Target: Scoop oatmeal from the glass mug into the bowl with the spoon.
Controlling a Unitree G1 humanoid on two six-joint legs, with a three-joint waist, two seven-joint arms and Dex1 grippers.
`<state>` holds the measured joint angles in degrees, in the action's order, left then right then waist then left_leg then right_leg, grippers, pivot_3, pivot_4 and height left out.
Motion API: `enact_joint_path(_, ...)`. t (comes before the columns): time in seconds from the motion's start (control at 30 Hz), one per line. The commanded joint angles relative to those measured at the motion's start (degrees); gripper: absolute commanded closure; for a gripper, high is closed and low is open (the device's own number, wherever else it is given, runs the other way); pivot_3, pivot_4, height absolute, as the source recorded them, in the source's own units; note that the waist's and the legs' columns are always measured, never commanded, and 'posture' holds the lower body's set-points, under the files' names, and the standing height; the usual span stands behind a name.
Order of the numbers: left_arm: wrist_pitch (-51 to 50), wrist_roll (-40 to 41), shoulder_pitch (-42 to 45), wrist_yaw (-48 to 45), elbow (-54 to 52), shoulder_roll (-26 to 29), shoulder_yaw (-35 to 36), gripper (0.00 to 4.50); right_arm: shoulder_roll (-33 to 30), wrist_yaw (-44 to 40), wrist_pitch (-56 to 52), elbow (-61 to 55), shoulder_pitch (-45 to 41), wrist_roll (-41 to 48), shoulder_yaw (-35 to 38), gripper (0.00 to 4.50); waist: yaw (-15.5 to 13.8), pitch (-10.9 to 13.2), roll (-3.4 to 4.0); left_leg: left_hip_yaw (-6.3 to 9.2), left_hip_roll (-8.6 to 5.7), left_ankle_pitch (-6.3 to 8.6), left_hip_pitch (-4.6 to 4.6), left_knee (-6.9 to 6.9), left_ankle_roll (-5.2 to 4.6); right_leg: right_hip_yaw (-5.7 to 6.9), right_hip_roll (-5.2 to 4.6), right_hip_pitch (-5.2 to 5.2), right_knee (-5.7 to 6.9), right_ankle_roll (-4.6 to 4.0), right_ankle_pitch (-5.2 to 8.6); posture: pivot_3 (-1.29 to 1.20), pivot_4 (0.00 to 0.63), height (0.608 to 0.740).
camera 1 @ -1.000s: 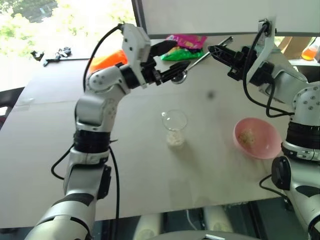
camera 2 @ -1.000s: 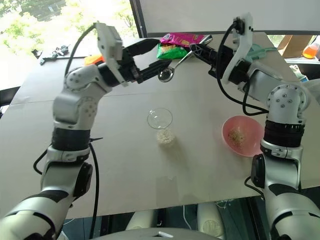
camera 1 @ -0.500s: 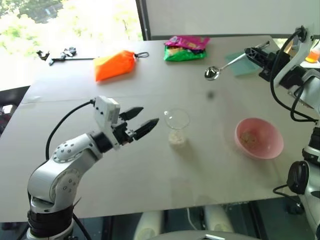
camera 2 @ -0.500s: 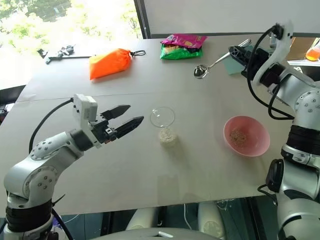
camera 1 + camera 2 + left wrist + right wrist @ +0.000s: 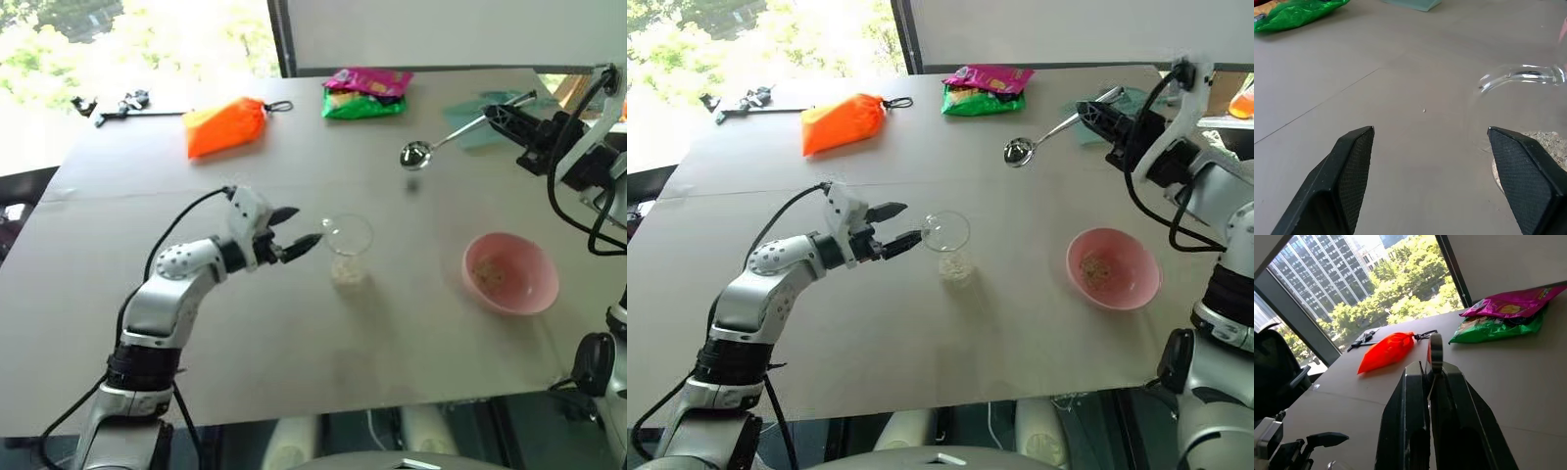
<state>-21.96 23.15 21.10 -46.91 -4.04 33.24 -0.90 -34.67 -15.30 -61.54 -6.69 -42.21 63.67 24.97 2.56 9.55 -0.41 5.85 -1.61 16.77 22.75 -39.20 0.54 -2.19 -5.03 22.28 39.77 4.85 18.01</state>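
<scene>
Loose oatmeal lies in the wide glass mug's bottom, so my left gripper should grab it upright by its slim handle [image 5: 1486, 83] next.
The glass mug [image 5: 348, 245] stands mid-table with pale oatmeal [image 5: 346, 272] in its bottom. My left gripper [image 5: 299, 229] is low over the table just left of the mug, open, with nothing between its fingers. In the left wrist view the mug's handle [image 5: 1522, 78] and oatmeal [image 5: 1549, 142] sit just past one fingertip [image 5: 1520, 169]. The pink bowl [image 5: 534, 294], right of the mug, holds a little oatmeal [image 5: 486, 269]. My right gripper [image 5: 498, 114] is raised at the far right, shut on the handle of the silver spoon [image 5: 415, 154]. The spoon's head points left, above the table.
At the table's far side lie an orange pouch [image 5: 227, 125], a green and pink snack bag [image 5: 364, 93] and a teal item [image 5: 1127, 98] behind the right gripper. A black object [image 5: 108, 104] lies at the far left corner. The table's near edge runs along the bottom.
My left gripper has come down from beside the raised spoon to table level next to the mug, staying open. The right gripper has carried the spoon to the right.
</scene>
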Motion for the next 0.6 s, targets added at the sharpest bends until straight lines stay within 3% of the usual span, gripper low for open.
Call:
enact_joint_path(0.03,3.98,-1.7,3.13,-4.31,3.58,-0.39,-1.78,0.69,-0.99,1.18,0.18,-3.41,0.37,2.42,2.33,4.5,-0.03,0.0,0.0,0.01,0.0,0.0,0.0,0.0,0.0,0.0,0.0,0.01,0.01,0.0,0.0,0.0,0.15,0.74)
enact_joint_path(0.2,7.08,-3.7,6.84,-6.44,9.01,-2.47,-3.19,0.69,-1.18,2.66,0.1,-4.54,1.35,3.45,2.79,4.5,-0.05,0.0,0.0,0.01,-0.01,0.0,0.01,-0.01,0.0,0.0,0.0,0.01,0.01,0.0,0.0,0.0,0.15,0.74)
enact_joint_path(0.3,8.69,-4.59,8.2,-6.95,11.24,-3.68,-3.52,1.51,-1.38,3.42,0.15,-5.01,1.8,4.16,2.89,4.5,-0.05,0.0,-0.01,0.01,-0.01,0.0,0.0,-0.01,0.0,0.0,-0.01,0.01,0.01,0.0,0.0,0.0,0.15,0.74)
enact_joint_path(0.43,9.27,-5.08,9.37,-6.74,12.45,-5.17,-3.54,3.0,-1.68,4.06,0.13,-5.62,2.39,5.0,3.06,4.5,0.0,0.0,0.0,0.01,-0.01,0.0,0.01,-0.01,0.0,0.0,-0.01,0.01,0.02,0.0,0.0,0.0,0.15,0.74)
enact_joint_path(0.53,8.42,-4.86,9.5,-6.16,11.91,-6.06,-3.16,4.41,-2.13,4.24,0.13,-6.12,2.89,5.4,2.87,4.5,-0.03,0.0,-0.01,0.02,-0.01,0.0,0.01,-0.01,0.0,0.0,-0.01,0.01,0.02,0.0,0.0,0.0,0.15,0.74)
enact_joint_path(0.6,6.32,-3.91,9.61,-4.45,10.36,-7.09,-2.47,4.47,-2.57,4.1,0.11,-6.71,3.27,5.73,2.68,4.5,-0.07,0.0,-0.01,0.02,-0.01,0.0,0.01,-0.04,0.0,0.0,-0.02,0.0,0.03,0.01,0.0,0.0,0.15,0.74)
